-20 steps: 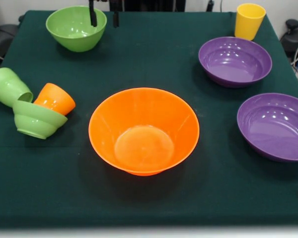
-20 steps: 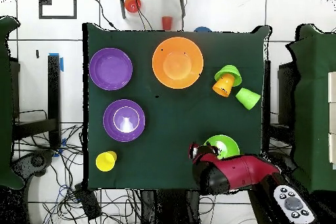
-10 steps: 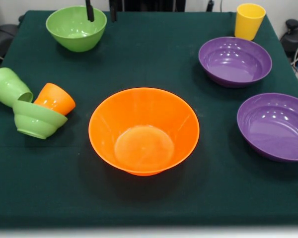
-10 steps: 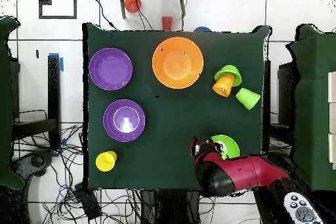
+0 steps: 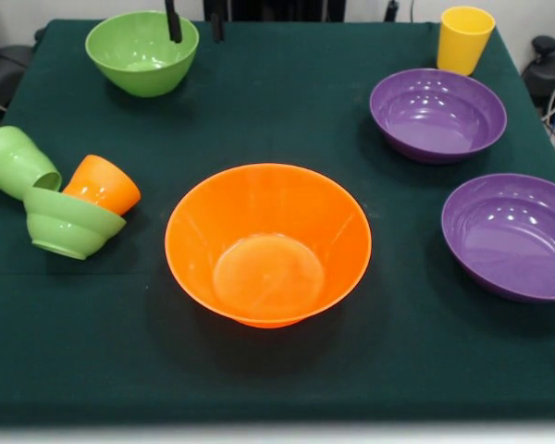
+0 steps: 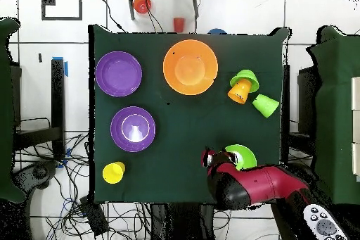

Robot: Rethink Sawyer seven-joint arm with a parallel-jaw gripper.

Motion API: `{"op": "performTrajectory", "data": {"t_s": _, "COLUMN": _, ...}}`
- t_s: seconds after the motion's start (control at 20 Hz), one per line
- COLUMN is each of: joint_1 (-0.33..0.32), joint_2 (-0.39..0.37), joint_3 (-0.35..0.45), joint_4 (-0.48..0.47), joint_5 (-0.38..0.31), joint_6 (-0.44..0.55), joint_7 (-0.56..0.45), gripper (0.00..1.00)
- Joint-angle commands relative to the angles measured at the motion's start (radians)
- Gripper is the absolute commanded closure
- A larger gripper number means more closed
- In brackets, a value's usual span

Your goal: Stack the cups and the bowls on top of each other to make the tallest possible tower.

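My gripper will next grab the bowl by its thin rim, because the medium light-green bowl's opening is far wider than my fingers.
My gripper is open at the table's far edge. One finger hangs inside the medium light-green bowl and the other just outside its right rim. In the overhead view the gripper and the red arm cover part of that bowl. The large orange bowl stands upright in the middle. Two purple bowls sit on the right, with the yellow cup upright behind them. At the left, the light-green cup and the orange cup lie on their sides against the tilted small green bowl.
The dark green cloth covers the table to its edges. Off the table, the overhead view shows two small red things on the floor beyond the orange bowl's side. Cables lie on the floor near the yellow cup's corner.
The gripper's fingers rose a little over the green bowl's rim and shifted slightly sideways. The bowls and cups have not moved.
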Motion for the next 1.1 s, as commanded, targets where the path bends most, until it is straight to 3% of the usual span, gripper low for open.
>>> {"op": "performTrajectory", "data": {"t_s": 0.05, "joint_1": 0.026, "joint_2": 0.097, "joint_3": 0.027, "joint_4": -0.022, "joint_5": -0.066, "joint_6": 0.048, "joint_7": -0.050, "gripper": 0.00}}
{"op": "performTrajectory", "data": {"t_s": 0.3, "joint_1": 0.015, "joint_2": 0.130, "joint_3": 0.004, "joint_4": -0.048, "joint_5": -0.087, "joint_6": 0.056, "joint_7": -0.062, "gripper": 0.00}}
{"op": "performTrajectory", "data": {"t_s": 0.6, "joint_1": 0.054, "joint_2": 0.196, "joint_3": -0.050, "joint_4": -0.099, "joint_5": -0.127, "joint_6": 0.009, "joint_7": -0.024, "gripper": 0.00}}
{"op": "performTrajectory", "data": {"t_s": 1.1, "joint_1": -0.007, "joint_2": 0.196, "joint_3": 0.002, "joint_4": -0.100, "joint_5": -0.121, "joint_6": 0.048, "joint_7": -0.072, "gripper": 0.00}}
